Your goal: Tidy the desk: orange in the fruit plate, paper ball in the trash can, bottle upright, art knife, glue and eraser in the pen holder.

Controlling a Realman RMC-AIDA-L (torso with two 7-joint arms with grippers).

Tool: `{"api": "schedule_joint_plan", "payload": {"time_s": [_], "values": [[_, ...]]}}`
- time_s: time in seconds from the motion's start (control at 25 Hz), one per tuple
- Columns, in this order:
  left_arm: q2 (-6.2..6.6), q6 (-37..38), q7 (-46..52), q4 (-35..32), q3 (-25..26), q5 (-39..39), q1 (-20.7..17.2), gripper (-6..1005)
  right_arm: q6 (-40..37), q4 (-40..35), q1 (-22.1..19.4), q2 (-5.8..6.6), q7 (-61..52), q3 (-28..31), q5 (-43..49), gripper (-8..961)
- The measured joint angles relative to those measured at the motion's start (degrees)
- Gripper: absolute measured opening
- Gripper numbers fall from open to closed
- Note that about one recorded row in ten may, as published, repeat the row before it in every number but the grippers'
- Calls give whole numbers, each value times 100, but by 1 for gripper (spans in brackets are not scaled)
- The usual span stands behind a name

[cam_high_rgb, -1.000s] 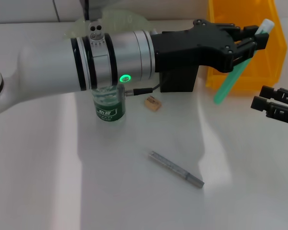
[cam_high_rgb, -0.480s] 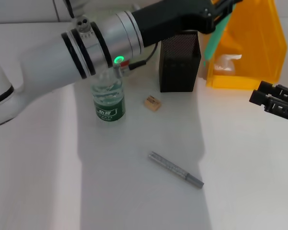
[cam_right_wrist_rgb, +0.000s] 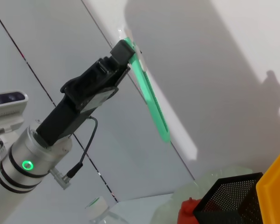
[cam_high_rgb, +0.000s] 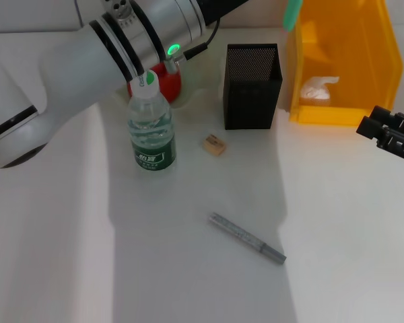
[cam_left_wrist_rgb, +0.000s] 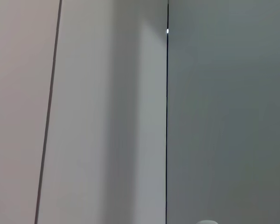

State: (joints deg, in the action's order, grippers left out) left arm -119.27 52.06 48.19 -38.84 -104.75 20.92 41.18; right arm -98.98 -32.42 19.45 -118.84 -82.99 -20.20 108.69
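The art knife's tip (cam_high_rgb: 291,16) hangs right of the pen holder (cam_high_rgb: 252,86) in the head view, so it is too early to open. My left gripper should move the art knife about 5 cm across, over the pen holder, and about 1 cm down next.
My left gripper (cam_right_wrist_rgb: 122,52) is raised high above the desk, shut on the long green art knife (cam_right_wrist_rgb: 151,105). Only the art knife's lower tip (cam_high_rgb: 293,13) shows at the head view's top edge, right of the black mesh pen holder (cam_high_rgb: 252,86). The bottle (cam_high_rgb: 151,128) stands upright. Behind it lies the orange (cam_high_rgb: 167,79) in the pale-green fruit plate (cam_high_rgb: 194,95). A paper ball (cam_high_rgb: 320,87) rests inside the yellow trash can (cam_high_rgb: 343,60). The tan eraser (cam_high_rgb: 214,145) and the grey glue stick (cam_high_rgb: 248,237) lie on the white desk (cam_high_rgb: 188,269). My right gripper (cam_high_rgb: 365,125) hovers shut at the right edge.
The left arm's silver forearm (cam_high_rgb: 135,37) crosses the top left of the head view, above the bottle and plate. The pen holder stands close beside the trash can. Grey wall panels fill the left wrist view.
My left arm has lifted and swung back with the art knife, from in front of the trash can to just right of the pen holder in the head view, uncovering the holder and orange. The right gripper shifted slightly right.
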Motion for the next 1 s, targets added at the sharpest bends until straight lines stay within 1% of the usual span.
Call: {"api": "schedule_joint_plan", "payload": {"time_s": [0.16, 0.28, 0.36, 0.56, 0.64, 0.76, 1.0], "values": [[0, -101, -129, 40, -2, -226, 137, 193, 3, 96, 33, -11, 52, 4, -3, 737], [0, -185, -182, 38, 0, -254, 224, 194, 2, 142, 59, -11, 90, 7, -6, 737], [0, -420, -195, 34, 7, -263, 414, 200, 2, 158, 63, -11, 101, 8, -6, 736], [0, -790, -204, 43, -51, -263, 590, 216, 3, 256, 99, -8, 116, 6, -6, 736], [0, -878, -204, 50, -51, -261, 596, 223, 4, 265, 107, -8, 125, 0, -6, 736], [0, -1289, -160, 40, -32, -263, 607, 232, 3, 291, 112, -7, 168, 1, -6, 736], [0, -1513, -149, 37, -18, -273, 572, 251, -1, 304, 126, -7, 197, 7, -6, 736]]}}
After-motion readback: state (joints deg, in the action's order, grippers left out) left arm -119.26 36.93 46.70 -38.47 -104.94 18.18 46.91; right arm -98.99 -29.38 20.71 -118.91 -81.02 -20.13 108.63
